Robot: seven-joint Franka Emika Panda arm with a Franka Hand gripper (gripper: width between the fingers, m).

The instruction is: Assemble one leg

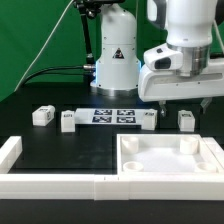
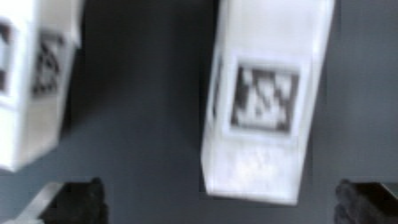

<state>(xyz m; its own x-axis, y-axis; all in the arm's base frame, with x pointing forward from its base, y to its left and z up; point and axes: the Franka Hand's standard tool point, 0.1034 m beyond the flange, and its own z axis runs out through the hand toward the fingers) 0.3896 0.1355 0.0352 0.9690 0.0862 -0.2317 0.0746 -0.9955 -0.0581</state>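
The leg needs to be fitted to the white square tray-like part, so my gripper should next grab the leg by its tagged body (image 1: pixel 187 122) (image 2: pixel 263 100).
Four small white legs with square tags lie in a row on the black table: one (image 1: pixel 42 115), a second (image 1: pixel 68 121), a third (image 1: pixel 147 120) and a fourth (image 1: pixel 186 119). My gripper (image 1: pixel 180 104) hangs open just above the two legs on the exterior view's right, holding nothing. In the wrist view one tagged leg (image 2: pixel 267 95) lies lengthwise between the dark fingertips (image 2: pixel 71 202), below them and untouched. Another leg (image 2: pixel 36 80) lies beside it, outside the jaws. My gripper (image 2: pixel 217 205) is open wide there.
The marker board (image 1: pixel 112 115) lies in the middle of the row. The large white square tray-like part (image 1: pixel 170 178) sits at the front right. A white L-shaped barrier (image 1: pixel 12 152) runs along the front left. The robot base (image 1: pixel 115 60) stands behind.
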